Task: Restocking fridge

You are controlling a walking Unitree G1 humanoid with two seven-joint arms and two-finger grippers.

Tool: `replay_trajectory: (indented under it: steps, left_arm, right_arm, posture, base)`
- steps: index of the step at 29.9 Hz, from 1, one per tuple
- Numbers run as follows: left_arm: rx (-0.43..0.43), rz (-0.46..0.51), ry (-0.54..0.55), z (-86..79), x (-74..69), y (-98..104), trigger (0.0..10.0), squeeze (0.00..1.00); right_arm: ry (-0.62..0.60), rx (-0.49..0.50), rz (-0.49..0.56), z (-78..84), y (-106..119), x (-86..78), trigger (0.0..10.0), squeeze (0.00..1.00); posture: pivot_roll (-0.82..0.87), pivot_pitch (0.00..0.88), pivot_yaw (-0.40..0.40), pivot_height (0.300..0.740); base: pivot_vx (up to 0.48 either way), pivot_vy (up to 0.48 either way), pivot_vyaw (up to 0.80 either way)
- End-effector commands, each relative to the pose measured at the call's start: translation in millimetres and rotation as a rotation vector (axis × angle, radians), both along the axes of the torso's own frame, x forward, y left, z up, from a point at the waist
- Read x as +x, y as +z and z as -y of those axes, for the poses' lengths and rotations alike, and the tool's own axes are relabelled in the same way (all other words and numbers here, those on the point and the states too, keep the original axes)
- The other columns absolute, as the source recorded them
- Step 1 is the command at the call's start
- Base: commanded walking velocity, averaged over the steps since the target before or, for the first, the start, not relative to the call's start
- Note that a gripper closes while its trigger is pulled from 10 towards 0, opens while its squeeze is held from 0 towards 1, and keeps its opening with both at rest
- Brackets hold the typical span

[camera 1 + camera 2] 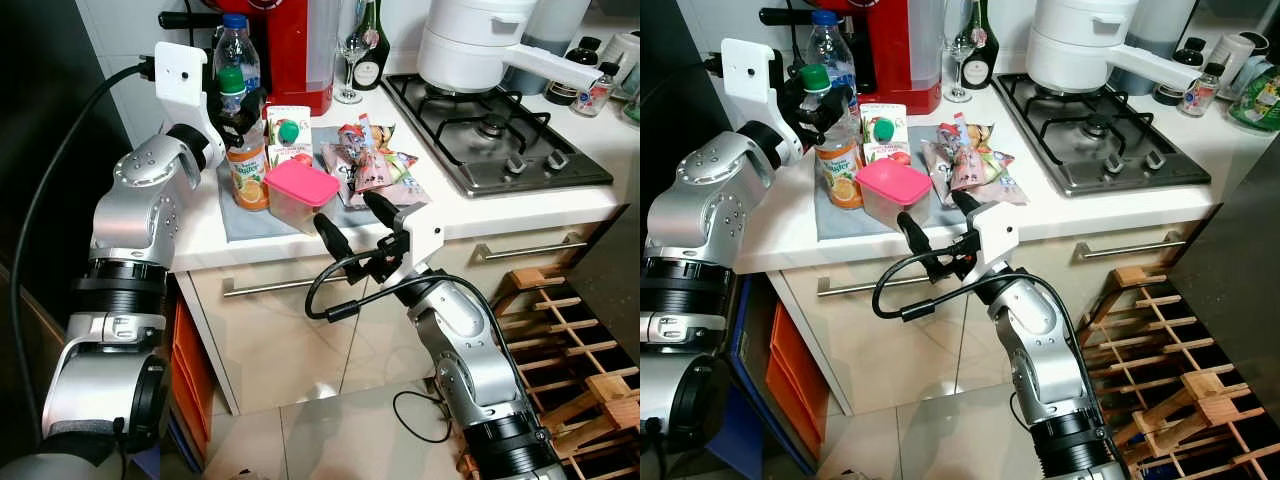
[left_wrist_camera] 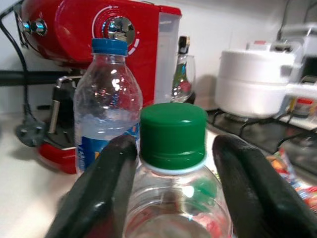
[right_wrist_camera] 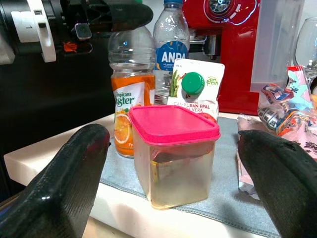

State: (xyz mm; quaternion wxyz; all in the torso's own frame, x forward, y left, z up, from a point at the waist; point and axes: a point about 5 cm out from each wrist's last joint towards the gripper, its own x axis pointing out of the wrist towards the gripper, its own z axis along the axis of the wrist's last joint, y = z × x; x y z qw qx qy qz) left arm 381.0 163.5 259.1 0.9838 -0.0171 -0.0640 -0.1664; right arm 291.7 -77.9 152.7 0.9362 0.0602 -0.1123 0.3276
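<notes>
The left gripper picks up the orange juice bottle by its neck below the green cap next, since the carton and pink-lidded container crowd the bottle's body.
An orange juice bottle with a green cap stands on a grey mat on the white counter. My left gripper is open, its fingers close on either side of the bottle's neck just below the cap. Next to it are a clear water bottle, a carton with a green cap and a clear container with a pink lid. Snack packets lie to the right. My right gripper is open, held just in front of the counter edge and facing the pink-lidded container.
A red coffee machine and a wine glass stand at the back. A gas hob with a white pot is on the right. Below are drawers with steel handles and a wooden rack on the floor.
</notes>
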Motion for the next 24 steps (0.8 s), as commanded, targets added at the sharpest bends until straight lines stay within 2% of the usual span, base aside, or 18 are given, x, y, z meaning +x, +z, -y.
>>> replay_trajectory:
  steps: [1, 5, 9, 18, 21, 24]
  left_arm:
    - [-0.031, -0.186, -0.012, 1.4, 1.4, -38, 0.0, 0.0]
    - [-0.046, -0.185, -0.04, 6.4, -0.4, -38, 0.0, 0.0]
    - [-0.026, -0.17, -0.06, 11.8, -2.7, -40, 0.0, 0.0]
    - [-0.014, -0.174, -0.038, 10.4, -2.1, -46, 0.0, 0.0]
    - [-0.033, -0.128, -0.002, 5.0, 0.3, -35, 0.0, 0.0]
    - [-0.039, -0.006, 0.018, -3.5, -1.4, -4, 0.0, 0.0]
  right_arm:
    - [-0.008, -0.015, -0.004, 1.9, -1, 2.6, 10.0, 0.0]
    - [-0.01, -0.015, -0.006, 1.9, -1, 2.7, 10.0, 0.0]
    - [-0.011, -0.016, -0.009, 1.3, -2, 2.7, 10.0, 0.0]
    - [-0.011, -0.018, -0.012, 0.4, -3, 3.3, 10.0, 0.0]
    - [-0.012, -0.02, -0.011, 1.3, -3, 4.0, 10.0, 0.0]
    - [-0.021, -0.019, -0.011, 3.0, -3, 5.4, 10.0, 0.0]
  posture:
    - [-0.04, 0.0, 0.0, 0.74]
    - [-0.03, 0.0, 0.001, 0.74]
    - [-0.03, 0.0, 0.003, 0.74]
    - [-0.03, 0.0, 0.002, 0.74]
    - [-0.03, 0.0, 0.002, 0.74]
    - [-0.03, 0.0, 0.004, 0.74]
  base:
    - [0.0, 0.0, 0.0]
    - [0.0, 0.0, 0.0]
    - [0.0, 0.0, 0.0]
    - [0.0, 0.0, 0.0]
    - [0.0, 0.0, 0.0]
    - [0.0, 0.0, 0.0]
